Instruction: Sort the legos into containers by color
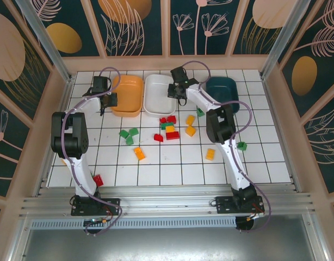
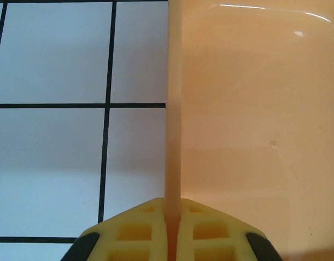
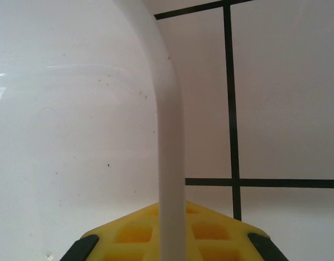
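Observation:
The white tray stands level over flat tiles close beside the orange tray and would rest there, so it is time for my right gripper to release it now.
The legos lie loose on the tiled table: a red and green cluster, green ones, yellow-orange ones, and a red one near the left arm's base. The containers stand in a row at the back: an orange tray, a white tray and a dark teal tray. My left gripper is shut on the orange tray's left rim. My right gripper is shut on the white tray's right rim.
A green lego lies beside the right arm's forearm, and another near the teal tray. A raised wooden border and patterned walls close in the table at the back and sides.

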